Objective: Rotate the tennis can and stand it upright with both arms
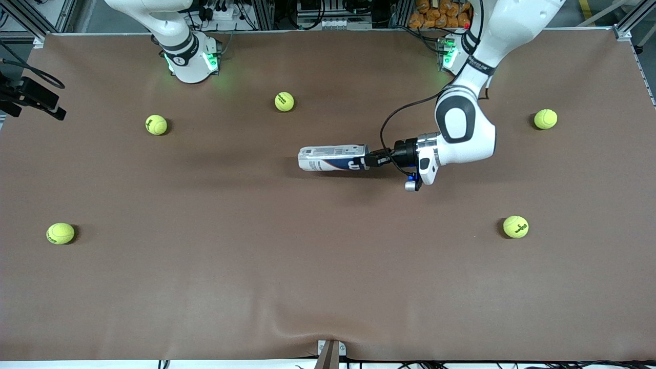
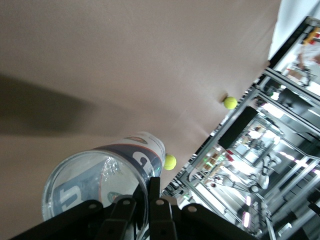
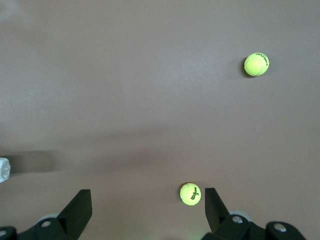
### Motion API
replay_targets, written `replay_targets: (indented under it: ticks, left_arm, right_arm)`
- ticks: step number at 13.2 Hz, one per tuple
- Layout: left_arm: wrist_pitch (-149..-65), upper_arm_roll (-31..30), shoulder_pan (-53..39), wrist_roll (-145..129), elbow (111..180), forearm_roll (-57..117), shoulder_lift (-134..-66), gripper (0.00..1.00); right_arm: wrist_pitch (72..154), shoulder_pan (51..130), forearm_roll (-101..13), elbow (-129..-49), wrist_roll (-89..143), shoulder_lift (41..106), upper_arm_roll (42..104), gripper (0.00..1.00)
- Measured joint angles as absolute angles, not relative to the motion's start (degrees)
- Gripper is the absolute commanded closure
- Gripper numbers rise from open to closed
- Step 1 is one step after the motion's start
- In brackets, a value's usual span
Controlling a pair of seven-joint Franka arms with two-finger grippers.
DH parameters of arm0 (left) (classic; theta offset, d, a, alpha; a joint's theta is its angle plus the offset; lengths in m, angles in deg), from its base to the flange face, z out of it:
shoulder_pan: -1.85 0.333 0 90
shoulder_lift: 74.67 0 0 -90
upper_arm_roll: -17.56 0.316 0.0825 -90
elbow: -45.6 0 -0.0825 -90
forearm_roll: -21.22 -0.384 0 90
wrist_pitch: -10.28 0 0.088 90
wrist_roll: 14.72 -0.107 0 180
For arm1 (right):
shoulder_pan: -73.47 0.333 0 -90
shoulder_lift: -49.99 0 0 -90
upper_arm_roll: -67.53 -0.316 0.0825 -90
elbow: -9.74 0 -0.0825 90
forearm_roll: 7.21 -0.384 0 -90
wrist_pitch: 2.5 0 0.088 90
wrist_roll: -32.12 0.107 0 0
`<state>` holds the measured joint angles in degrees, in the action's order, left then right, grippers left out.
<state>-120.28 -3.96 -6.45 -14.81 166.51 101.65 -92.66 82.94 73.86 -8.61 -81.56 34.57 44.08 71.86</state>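
The tennis can hangs sideways with its shadow apart, so it would fall if the robot's left gripper opened now: the robot needs to first turn it upright.
The tennis can is held level above mid-table, its white and navy label showing and its open end toward the left arm. My left gripper is shut on the rim of that end. In the left wrist view the gripper pinches the can wall, with one finger inside and one outside. A shadow lies apart from the can, so it seems slightly off the table. My right gripper is open and empty, high over the table near its base. It shows at the front view's left edge. The can's tip shows at the right wrist view's left edge.
Several yellow-green tennis balls lie scattered on the brown table: one and another near the right arm's base, one nearer the camera, and two toward the left arm's end.
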Motion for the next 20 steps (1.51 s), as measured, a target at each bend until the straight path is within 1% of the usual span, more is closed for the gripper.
replay_targets:
  ticks: [5, 9, 12, 14, 17, 20]
  left_arm:
    - [-120.3, -4.6, -8.7, 13.3, 159.2, 75.6, -89.6, 1.00]
    - [-120.2, -5.3, -14.7, 38.3, 152.0, 51.5, -89.5, 1.00]
    - [-119.3, -5.4, -20.6, 51.3, 149.7, 37.6, -89.6, 1.00]
    - [-116.6, -5.4, -23.5, 58.0, 148.1, 29.1, -90.5, 1.00]
    - [-110.4, -5.3, -27.7, 65.0, 143.2, 17.6, -94.0, 1.00]
    - [-108.9, -5.3, -32.0, 71.7, 141.3, 8.4, -97.8, 1.00]
  right_arm:
    - [83.1, 73.9, -8.6, -81.5, 34.6, 44.1, 71.9, 0.00]
    - [83.1, 73.7, -8.6, -81.5, 34.6, 44.1, 72.0, 0.00]
    - [83.1, 73.7, -8.6, -81.4, 34.6, 44.0, 72.1, 0.00]
    - [83.1, 73.7, -8.7, -81.4, 34.6, 44.0, 72.1, 0.00]
    - [83.0, 73.7, -8.7, -81.4, 34.6, 44.0, 72.1, 0.00]
    - [83.0, 73.7, -8.7, -81.4, 34.5, 44.0, 72.0, 0.00]
